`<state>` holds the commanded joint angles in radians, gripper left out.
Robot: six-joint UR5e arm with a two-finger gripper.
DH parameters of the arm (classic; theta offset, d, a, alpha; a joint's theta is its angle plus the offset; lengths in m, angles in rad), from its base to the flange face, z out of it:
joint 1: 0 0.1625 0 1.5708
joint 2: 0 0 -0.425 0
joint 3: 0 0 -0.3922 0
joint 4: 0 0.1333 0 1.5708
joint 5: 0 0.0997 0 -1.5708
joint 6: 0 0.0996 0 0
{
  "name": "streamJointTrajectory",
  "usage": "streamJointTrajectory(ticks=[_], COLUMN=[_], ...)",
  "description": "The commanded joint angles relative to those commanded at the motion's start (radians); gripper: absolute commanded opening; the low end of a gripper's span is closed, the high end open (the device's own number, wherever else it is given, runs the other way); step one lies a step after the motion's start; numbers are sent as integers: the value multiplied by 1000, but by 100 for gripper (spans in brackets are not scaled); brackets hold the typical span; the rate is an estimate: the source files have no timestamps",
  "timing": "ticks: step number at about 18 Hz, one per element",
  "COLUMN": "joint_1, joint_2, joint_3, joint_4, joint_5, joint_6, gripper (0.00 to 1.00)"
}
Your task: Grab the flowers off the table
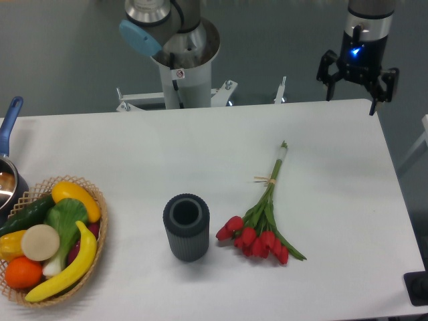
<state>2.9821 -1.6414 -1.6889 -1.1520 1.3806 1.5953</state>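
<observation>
The gripper grabs the flowers by their green stems near the thin band (269,190) next, since their soft red petals bunch together at the front.
The flowers (263,216), a bunch of red tulips with long green stems tied by a thin band, lie flat on the white table (334,174), right of centre. The red heads point toward the front edge and the stem ends point to the back. My gripper (357,85) hangs open and empty above the table's back right corner, well behind and to the right of the flowers. Its fingers (376,90) are spread apart.
A dark grey ribbed vase (186,227) stands upright just left of the tulip heads. A wicker basket (100,231) of fruit and vegetables sits at the front left. A pot with a blue handle (9,127) is at the left edge. The arm's base (182,73) stands behind the table.
</observation>
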Motion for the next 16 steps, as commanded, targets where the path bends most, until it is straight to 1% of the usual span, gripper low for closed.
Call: streamJointTrajectory(ticks=[3,6,9,11,14,16], joint_1=[-3,-8,-18,-20,-41,-51], joint_2=[0,0,-9,-15,-28,-35], joint_3=[6,-1,-5,-9,-14,-21], joint_4=[2,3,17,32,31,34], joint_5=[2,3,-24,-35,-35,-38], joint_6=[-2,-23,-173,-212,-236,-351], gripper=[100,100,100,100,100,100])
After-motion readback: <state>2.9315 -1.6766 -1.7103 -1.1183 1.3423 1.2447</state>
